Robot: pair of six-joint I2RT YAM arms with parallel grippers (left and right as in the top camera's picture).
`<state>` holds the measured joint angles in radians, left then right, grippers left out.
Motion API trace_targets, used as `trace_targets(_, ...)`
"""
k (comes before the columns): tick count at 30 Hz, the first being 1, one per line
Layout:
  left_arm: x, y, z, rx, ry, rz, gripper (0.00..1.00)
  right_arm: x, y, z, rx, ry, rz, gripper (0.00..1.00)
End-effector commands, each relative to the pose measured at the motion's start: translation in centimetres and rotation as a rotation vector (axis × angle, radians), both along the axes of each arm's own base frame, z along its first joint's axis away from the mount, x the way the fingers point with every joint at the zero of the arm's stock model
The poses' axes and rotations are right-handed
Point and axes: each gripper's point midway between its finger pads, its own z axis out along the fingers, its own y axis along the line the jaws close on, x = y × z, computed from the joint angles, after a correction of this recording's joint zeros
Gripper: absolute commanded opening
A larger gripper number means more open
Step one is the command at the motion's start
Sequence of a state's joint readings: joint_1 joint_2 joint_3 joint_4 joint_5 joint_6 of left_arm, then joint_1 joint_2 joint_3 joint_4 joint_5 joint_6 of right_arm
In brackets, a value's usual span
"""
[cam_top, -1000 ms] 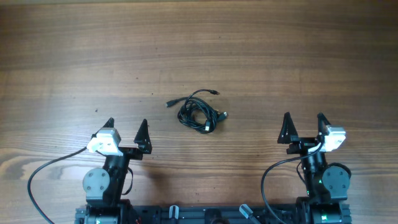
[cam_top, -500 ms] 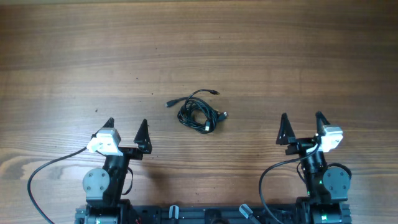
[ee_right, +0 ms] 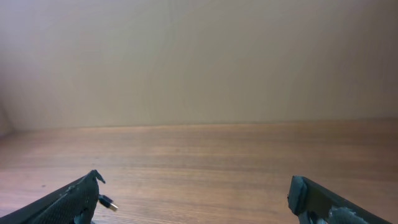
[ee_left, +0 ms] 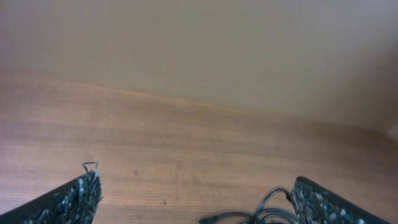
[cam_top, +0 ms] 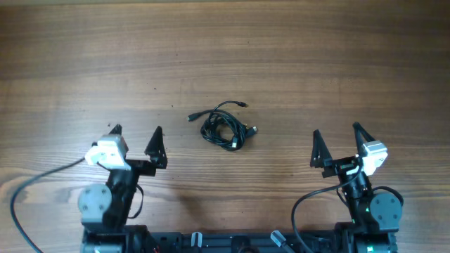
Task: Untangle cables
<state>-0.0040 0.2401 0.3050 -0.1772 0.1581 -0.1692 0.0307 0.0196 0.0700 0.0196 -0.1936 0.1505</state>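
Next, my left gripper takes hold of the bundle's edge cords, which leaves the loops and plug ends free for my right gripper to untangle.
The cables [cam_top: 225, 126] lie as one small tangled bundle of thin black cords with plug ends at the middle of the wooden table. My left gripper [cam_top: 137, 133] is open and empty, to the left of the bundle and nearer the front. In the left wrist view the bundle's loops [ee_left: 261, 213] show at the bottom edge, near the right finger of the left gripper [ee_left: 196, 202]. My right gripper [cam_top: 335, 136] is open and empty, to the right of the bundle. In the right wrist view one plug end [ee_right: 107, 203] shows beside the left finger of the right gripper [ee_right: 196, 199].
The wooden table [cam_top: 225, 56] stretches wide behind and beside the bundle. Thicker black arm wires [cam_top: 28, 186] curve along the front edge by each arm base [cam_top: 232, 242].
The left arm has risen a little. The right gripper has edged slightly left and forward. The cables have not moved.
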Motion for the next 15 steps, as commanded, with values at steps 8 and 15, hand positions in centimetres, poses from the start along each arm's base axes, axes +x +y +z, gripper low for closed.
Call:
trace_targets(8, 4.7, -1.5, 8.6, -0.018, 0.314, -0.093, 1.00, -0.1, 3.3, 6.1, -0.026, 0.040, 0.200, 1.00)
trace_targets(15, 7.3, -2.0, 12.1, -0.041, 0.482, -0.119, 1.00, 2.7, 5.2, 10.4, 0.001, 0.312, 0.323, 1.00)
